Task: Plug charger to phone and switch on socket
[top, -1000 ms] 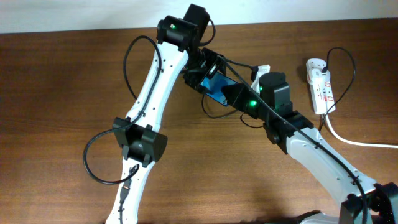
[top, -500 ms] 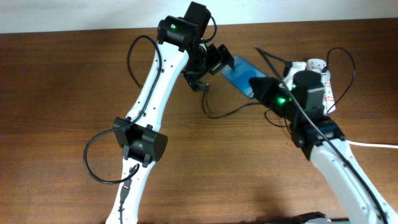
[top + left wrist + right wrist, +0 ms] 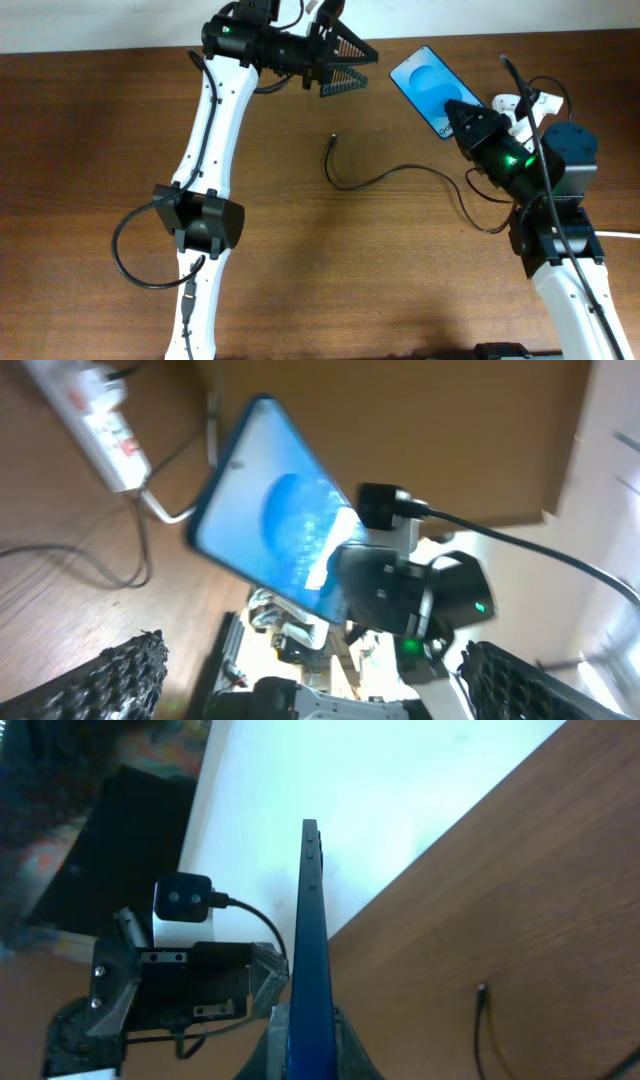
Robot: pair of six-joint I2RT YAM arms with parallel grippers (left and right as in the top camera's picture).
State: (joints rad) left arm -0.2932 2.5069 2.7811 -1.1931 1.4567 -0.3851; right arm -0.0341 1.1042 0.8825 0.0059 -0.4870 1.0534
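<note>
My left gripper will take the phone (image 3: 428, 86) by its near long side next, across the phone's thickness. This leaves the phone's lower end free to plug in the charger.
My right gripper (image 3: 462, 118) is shut on the lower end of the phone (image 3: 428, 86) and holds it raised and tilted, blue screen up. In the right wrist view the phone (image 3: 311, 920) stands edge-on between the fingers (image 3: 310, 1042). My left gripper (image 3: 336, 62) is open and empty, to the left of the phone. Its wrist view shows the phone (image 3: 270, 520) ahead of its spread fingers (image 3: 320, 675). The charger cable (image 3: 385, 178) lies on the table, its plug tip (image 3: 331, 139) free, also in the right wrist view (image 3: 481, 988). The socket (image 3: 503, 101) is mostly hidden behind my right arm and shows in the left wrist view (image 3: 95, 420).
The socket's thick white cord (image 3: 625, 234) runs off the right edge. The left arm's elbow (image 3: 200, 220) hangs over the left of the wooden table (image 3: 90, 150). A white wall borders the table's far edge.
The left gripper let go of the phone and swung back and left, open. The right gripper carried the phone right and lifted it. The charger's plug tip now lies free on the table.
</note>
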